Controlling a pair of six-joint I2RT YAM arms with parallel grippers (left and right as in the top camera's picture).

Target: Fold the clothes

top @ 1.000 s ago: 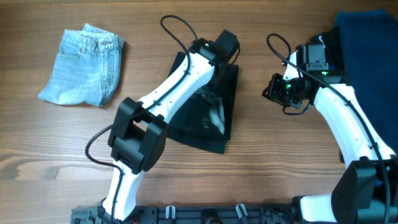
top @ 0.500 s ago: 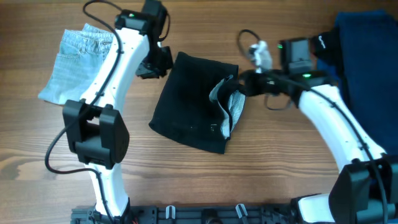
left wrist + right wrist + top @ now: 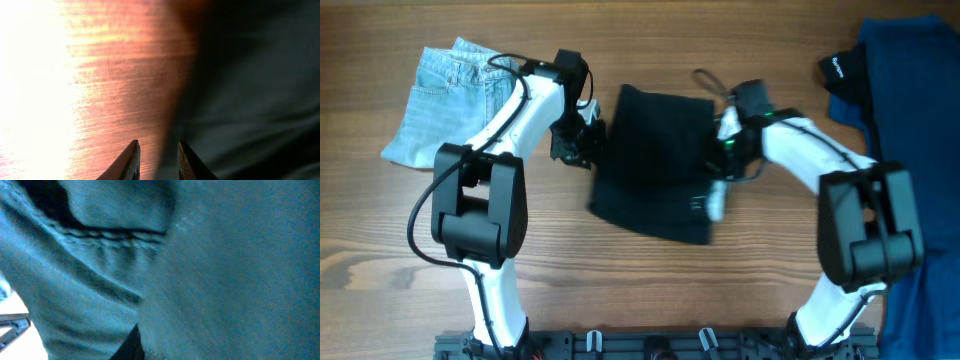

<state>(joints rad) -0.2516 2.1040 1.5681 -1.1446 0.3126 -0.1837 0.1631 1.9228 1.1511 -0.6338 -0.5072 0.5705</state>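
Observation:
The black garment needs my left gripper to grab its side edge (image 3: 601, 180) next, so that it can be carried over and laid on the folded light-blue jeans (image 3: 450, 106).
A black garment (image 3: 655, 160) lies rumpled in the middle of the table, with a pale bit of lining (image 3: 716, 205) showing at its lower right. My left gripper (image 3: 585, 145) is at its left edge. In the left wrist view that gripper (image 3: 159, 155) is narrowly open, and the cloth's edge (image 3: 240, 90) runs into the gap over bare wood. My right gripper (image 3: 725, 150) is at the garment's right edge. In the right wrist view cloth (image 3: 225, 255) fills the frame. It lies against the one dark fingertip (image 3: 132, 342) that shows and hides the other.
Folded light-blue jeans (image 3: 455, 105) lie at the far left. A dark blue cloth (image 3: 910, 110) covers the right end of the table, with a black cap (image 3: 840, 70) beside it. Cables loop above both wrists.
The left arm swung from the black garment's top edge to its left edge. The right gripper moved left and lower, the lifted grey flap went down, and the garment shifted right.

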